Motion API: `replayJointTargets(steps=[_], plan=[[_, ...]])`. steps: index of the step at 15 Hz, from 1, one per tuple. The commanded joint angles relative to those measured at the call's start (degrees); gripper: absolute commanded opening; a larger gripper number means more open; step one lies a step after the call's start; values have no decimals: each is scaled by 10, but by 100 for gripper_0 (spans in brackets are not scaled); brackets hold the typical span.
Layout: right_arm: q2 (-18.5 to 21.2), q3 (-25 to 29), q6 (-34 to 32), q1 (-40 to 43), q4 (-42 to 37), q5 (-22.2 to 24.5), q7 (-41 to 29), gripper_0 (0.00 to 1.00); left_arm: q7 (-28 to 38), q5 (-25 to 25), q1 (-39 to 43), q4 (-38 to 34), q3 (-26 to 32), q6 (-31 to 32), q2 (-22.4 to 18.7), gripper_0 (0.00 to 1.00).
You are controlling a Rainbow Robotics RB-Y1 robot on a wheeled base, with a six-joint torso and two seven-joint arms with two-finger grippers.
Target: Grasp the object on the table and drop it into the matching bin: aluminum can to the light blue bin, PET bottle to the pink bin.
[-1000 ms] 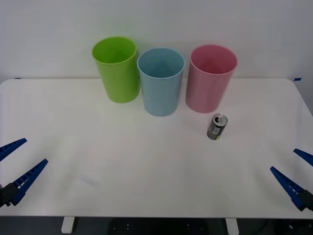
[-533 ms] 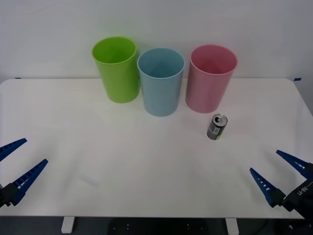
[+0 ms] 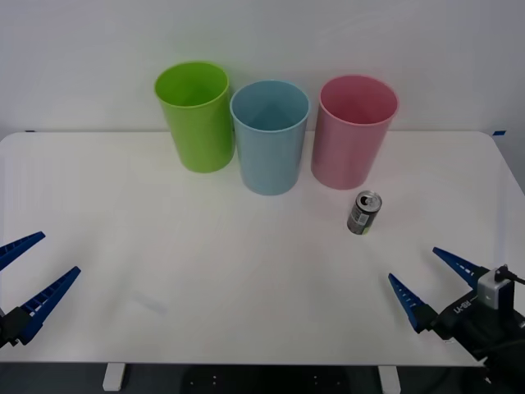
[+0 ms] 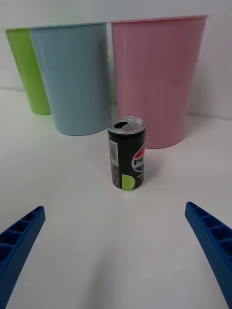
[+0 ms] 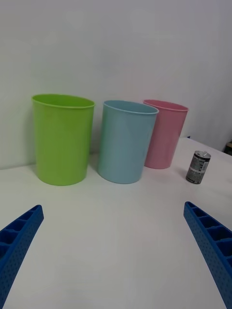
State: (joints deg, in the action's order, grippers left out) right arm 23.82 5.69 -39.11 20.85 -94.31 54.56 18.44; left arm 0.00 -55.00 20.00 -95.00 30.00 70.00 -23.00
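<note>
The can should go into the light blue bin (image 3: 270, 135). For that, my right gripper will next take hold of the aluminum can's dark printed side (image 3: 360, 218).
The small dark aluminum can (image 3: 363, 213) (image 4: 126, 153) (image 5: 198, 167) stands upright on the white table (image 3: 246, 271), just in front of the pink bin (image 3: 354, 130) (image 4: 155, 77) (image 5: 165, 133). To that bin's left is the light blue bin (image 3: 270, 135) (image 4: 73, 77) (image 5: 125, 140). My right gripper (image 3: 428, 283) (image 4: 116, 251) is open over the table's front right, short of the can and aimed at it. At the front left edge my left gripper (image 3: 29, 275) (image 5: 113, 251) stays open and idle.
A lime green bin (image 3: 195, 115) (image 4: 25, 67) (image 5: 62, 137) stands left of the light blue one, all three in a row at the table's back by a white wall. Bare tabletop lies between the can and both grippers.
My right gripper has moved in from the right edge, leftward and forward toward the can, still open. The can, the bins and the left arm have stayed put.
</note>
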Motion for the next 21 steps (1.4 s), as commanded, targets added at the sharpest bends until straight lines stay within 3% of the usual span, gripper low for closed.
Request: replayJointTargets(steps=[1, 7, 14, 21], plan=[[0, -25, 37, -12, 0, 0, 5, 100, 0, 0, 0, 0, 0, 0, 0, 100], [-3, -67, 101, -40, 6, -1, 13, 100, 0, 0, 0, 0, 0, 0, 0, 100], [-48, -59, 87, -136, 119, 19, 24, 100, 0, 0, 0, 0, 0, 0, 0, 100], [-65, -55, 98, -205, 192, 27, 32, 100, 0, 0, 0, 0, 0, 0, 0, 100]])
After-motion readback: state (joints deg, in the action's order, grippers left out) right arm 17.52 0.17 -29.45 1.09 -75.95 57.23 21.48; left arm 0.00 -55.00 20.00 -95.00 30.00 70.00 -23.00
